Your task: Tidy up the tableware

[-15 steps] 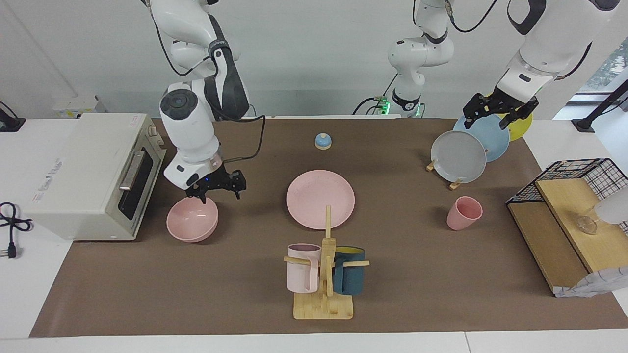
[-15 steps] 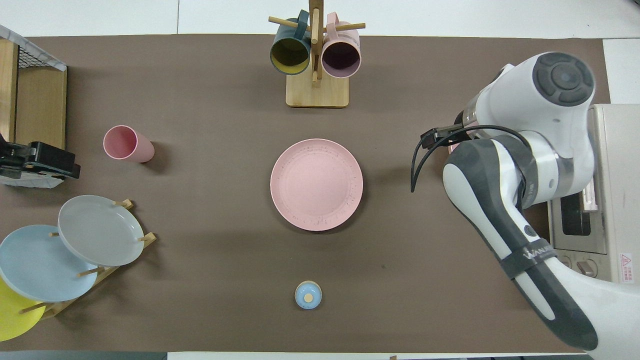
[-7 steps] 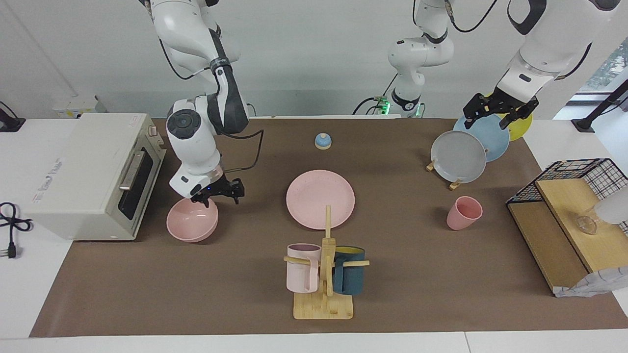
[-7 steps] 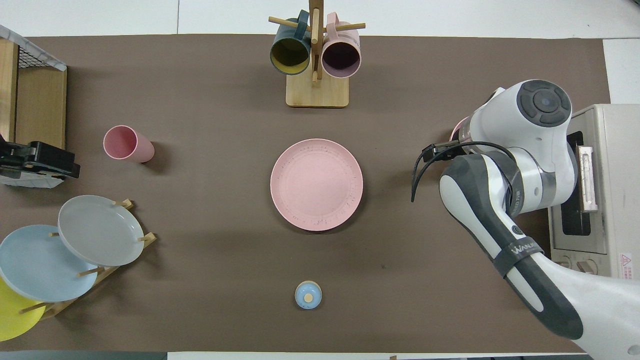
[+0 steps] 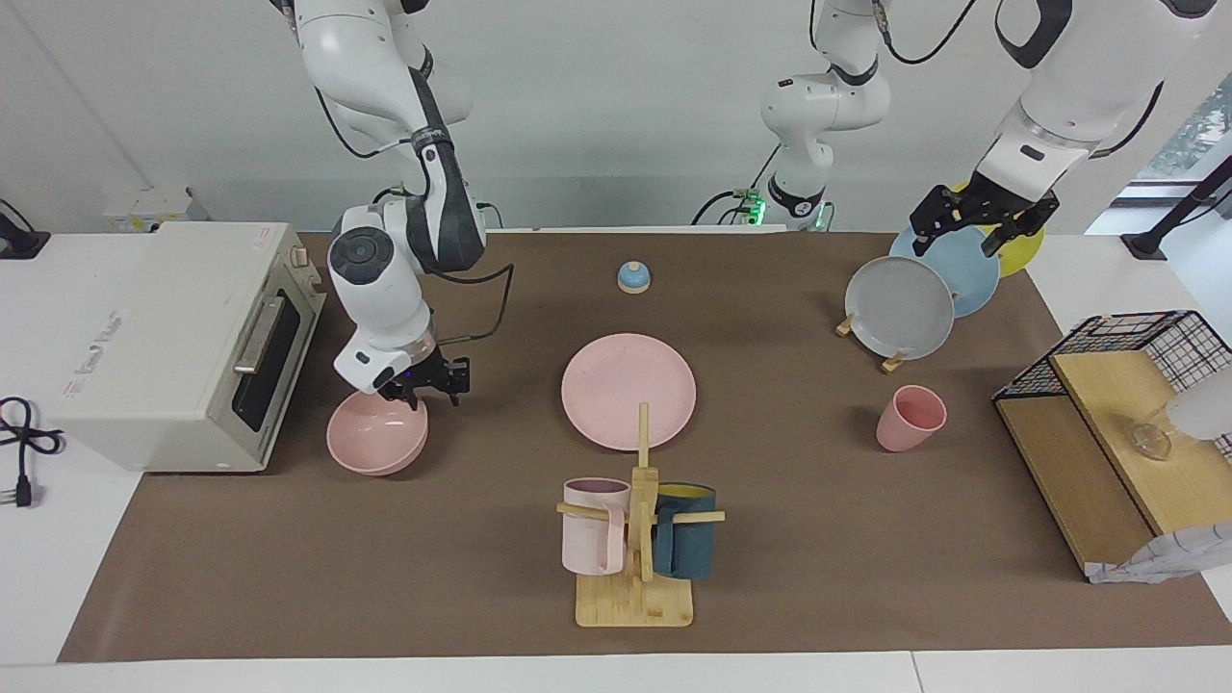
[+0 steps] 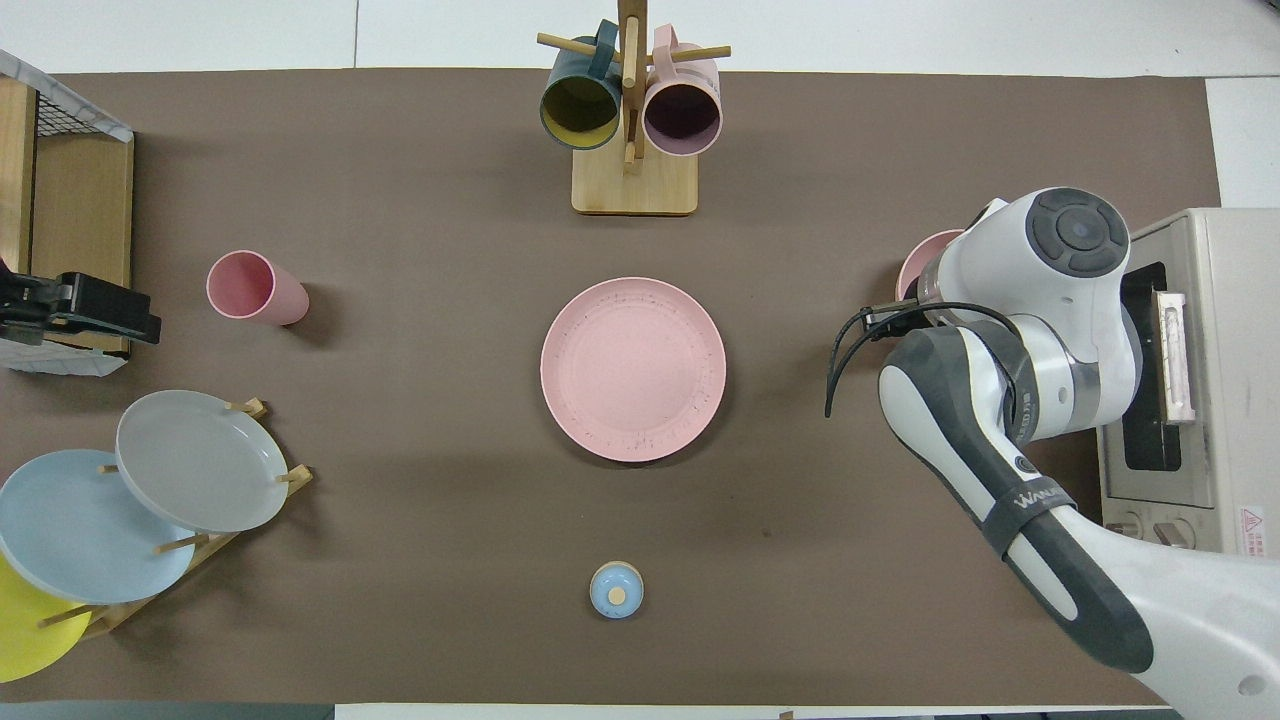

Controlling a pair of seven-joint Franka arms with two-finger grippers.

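Observation:
My left gripper is going to grab the pink cup by its rim (image 6: 240, 254) next, so the tableware can be stacked at the pink plate (image 6: 633, 370).
The pink bowl (image 5: 371, 445) stands in front of the toaster oven at the right arm's end; only a sliver of it (image 6: 922, 262) shows past the arm in the overhead view. My right gripper (image 5: 426, 394) is open and low at the bowl's rim on the side nearest the robots. I cannot tell if a finger touches the rim. The pink plate (image 5: 628, 390) lies flat mid-table. The pink cup (image 5: 908, 419) stands upright toward the left arm's end. My left gripper (image 5: 953, 241) is open and empty, held in the air over the upright plates.
A toaster oven (image 5: 164, 337) stands beside the bowl. A wooden mug rack (image 5: 635, 577) with two mugs stands farther from the robots than the plate. Grey, blue and yellow plates (image 5: 900, 306) stand in a rack. There is also a small bell (image 5: 632, 277) and a wire-and-wood shelf (image 5: 1107, 423).
My right gripper has come down and in to the bowl's rim, its fingers a little narrower. The left gripper has barely moved. The bowl, plate and cup have not moved.

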